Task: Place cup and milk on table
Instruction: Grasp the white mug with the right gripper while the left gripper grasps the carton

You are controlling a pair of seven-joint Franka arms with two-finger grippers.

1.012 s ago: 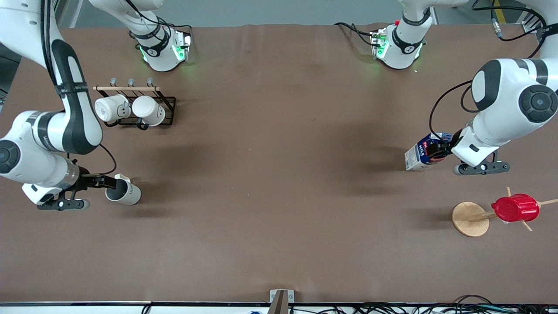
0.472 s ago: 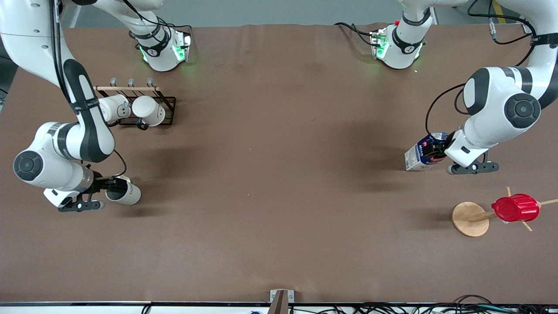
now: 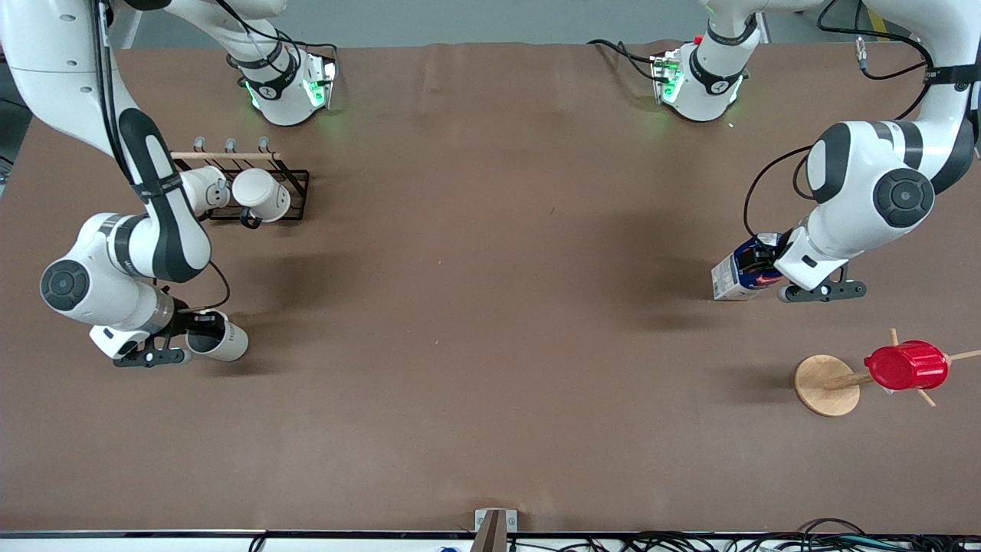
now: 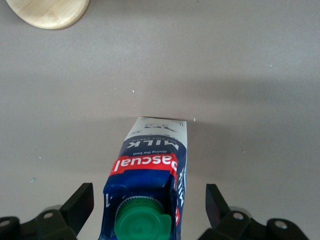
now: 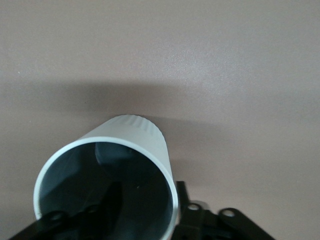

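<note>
The left gripper grabs the blue carton by its cap end (image 4: 141, 212) next, to place the milk on the tabletop.
The cup (image 3: 226, 343), beige-grey with a dark inside, stands on the brown table (image 3: 490, 307) near the right arm's end. My right gripper (image 3: 198, 331) is open at its rim. One finger is inside the cup (image 5: 145, 135) and one is outside the wall, neither pressing it, in the right wrist view (image 5: 147, 197). The milk (image 3: 728, 277), a blue carton with a green cap, stands on the table near the left arm's end. My left gripper (image 3: 762, 264) is open, its fingers well clear on both sides of the carton (image 4: 150, 150), as the left wrist view (image 4: 147, 197) shows.
A black wire rack (image 3: 295, 184) with two white mugs stands farther from the front camera than the cup. A red ribbed cup (image 3: 906, 366) hangs on a wooden peg stand (image 3: 824, 385) nearer the front camera than the milk. The stand's base shows in the left wrist view (image 4: 47, 10).
Both arms swung their elbows inward and each hand shifted a little toward its object. The cup and the milk carton stayed where they were.
</note>
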